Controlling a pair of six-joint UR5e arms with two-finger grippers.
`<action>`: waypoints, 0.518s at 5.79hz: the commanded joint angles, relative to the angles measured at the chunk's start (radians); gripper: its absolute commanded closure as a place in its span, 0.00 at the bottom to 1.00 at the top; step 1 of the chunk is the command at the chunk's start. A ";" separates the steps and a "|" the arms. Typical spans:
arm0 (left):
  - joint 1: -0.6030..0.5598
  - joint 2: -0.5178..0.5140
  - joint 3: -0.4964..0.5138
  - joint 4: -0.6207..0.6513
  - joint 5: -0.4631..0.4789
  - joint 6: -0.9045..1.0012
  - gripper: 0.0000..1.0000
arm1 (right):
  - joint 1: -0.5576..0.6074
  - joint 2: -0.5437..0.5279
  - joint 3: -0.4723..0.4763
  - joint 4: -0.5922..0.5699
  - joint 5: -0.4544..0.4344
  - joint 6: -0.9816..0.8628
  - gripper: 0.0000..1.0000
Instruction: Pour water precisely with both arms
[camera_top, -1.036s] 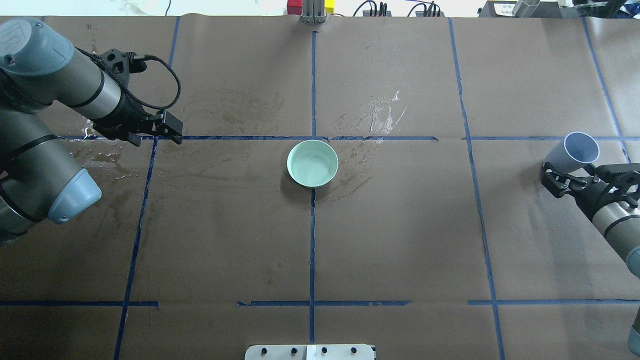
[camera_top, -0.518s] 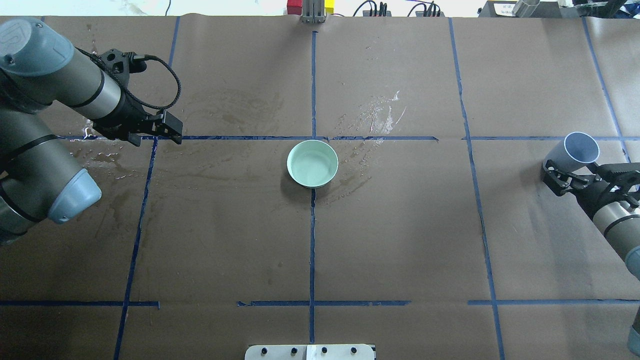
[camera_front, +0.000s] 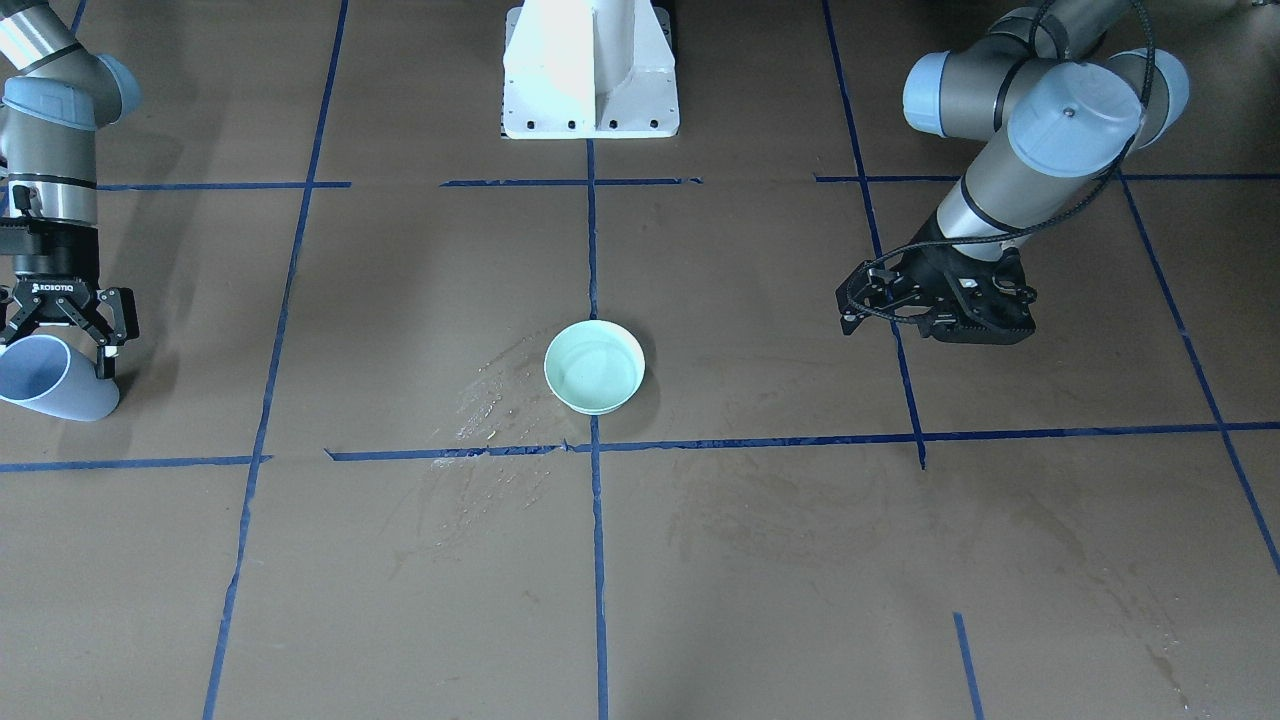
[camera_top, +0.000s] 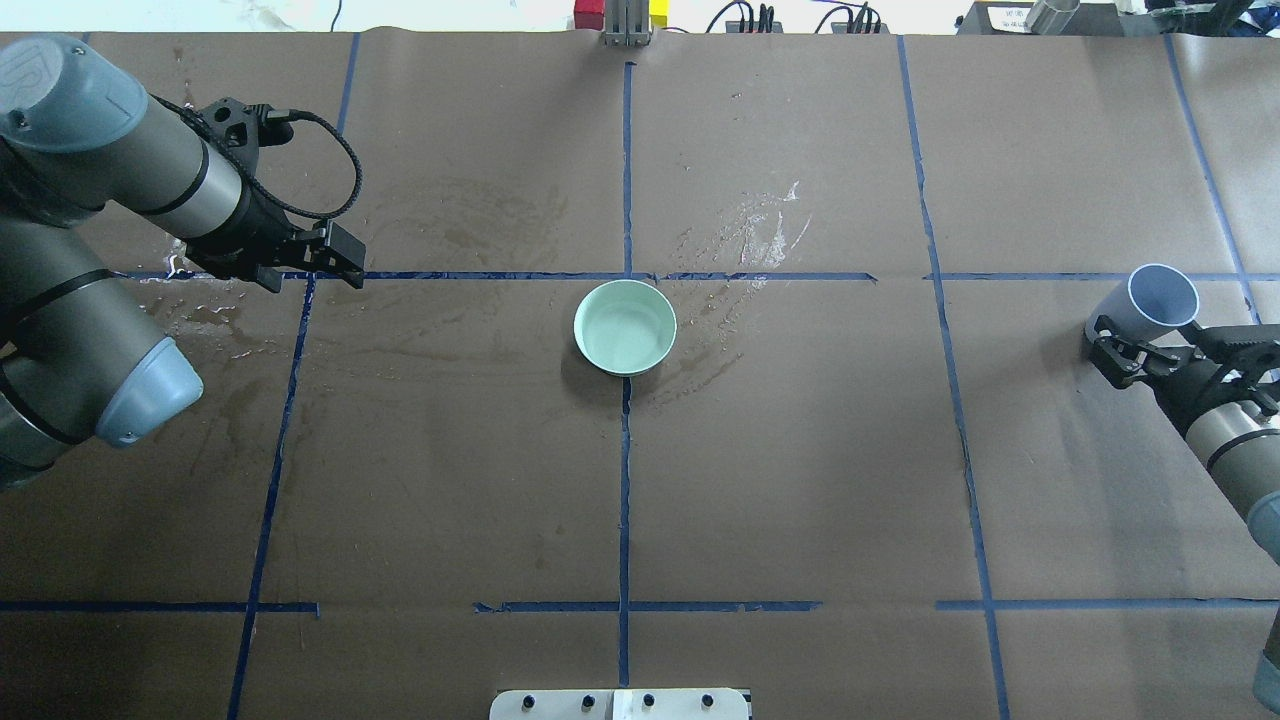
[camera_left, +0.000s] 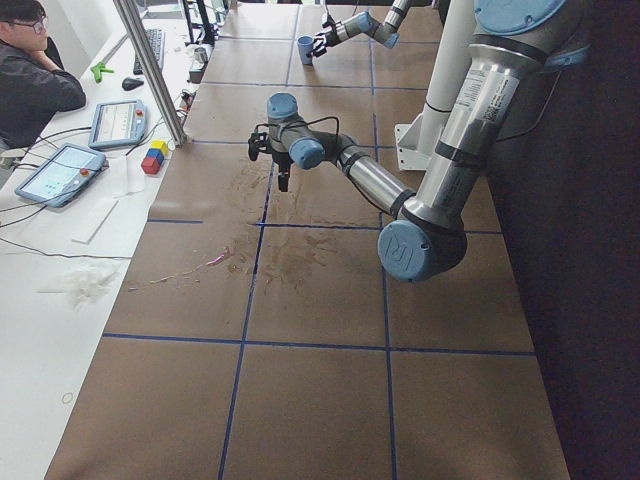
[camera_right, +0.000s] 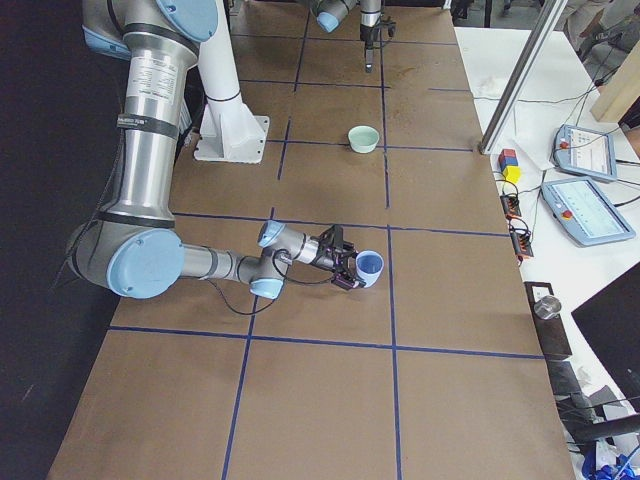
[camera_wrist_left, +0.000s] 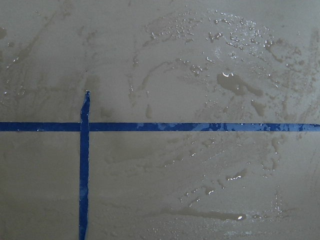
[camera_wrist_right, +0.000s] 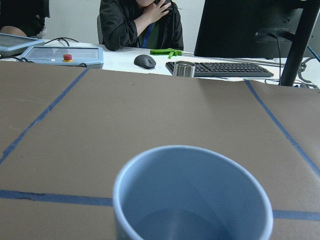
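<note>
I will next pick up the blue cup with my right gripper around the lower part of its body (camera_front: 84, 394), to pour water precisely.
A pale green bowl (camera_top: 579, 327) (camera_front: 596, 404) stands at the table's middle, and faint ripples of water (camera_top: 626, 338) show in it. A pale blue cup (camera_top: 1162, 297) (camera_front: 45, 392) (camera_wrist_right: 192, 197) stands upright at the far right, with a faint water surface low inside. My right gripper (camera_top: 1140, 338) (camera_front: 56, 352) is open and lies level near the table, a finger on each side of the cup's lower part. My left gripper (camera_top: 340, 264) (camera_front: 938, 318) points down over the wet paper at the left, is open and holds nothing.
Spilled droplets glisten beyond the bowl (camera_top: 762, 235) and under my left gripper (camera_wrist_left: 235, 87). Brown stains (camera_top: 215, 322) mark the left side. The white pedestal (camera_front: 590, 70) stands at the robot's edge. An operator (camera_wrist_right: 142, 20), pendants and a keyboard sit past the far edge.
My right gripper has shifted slightly beside the blue cup. The cup, the bowl and my left arm have not moved.
</note>
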 joint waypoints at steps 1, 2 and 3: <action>0.000 0.000 0.000 0.000 0.000 0.000 0.00 | 0.009 0.063 -0.048 -0.002 -0.026 -0.016 0.00; 0.000 0.000 0.000 0.000 0.000 0.000 0.00 | 0.020 0.065 -0.055 0.003 -0.023 -0.032 0.00; 0.000 0.000 0.000 0.000 0.000 0.000 0.00 | 0.022 0.060 -0.055 0.006 -0.024 -0.036 0.00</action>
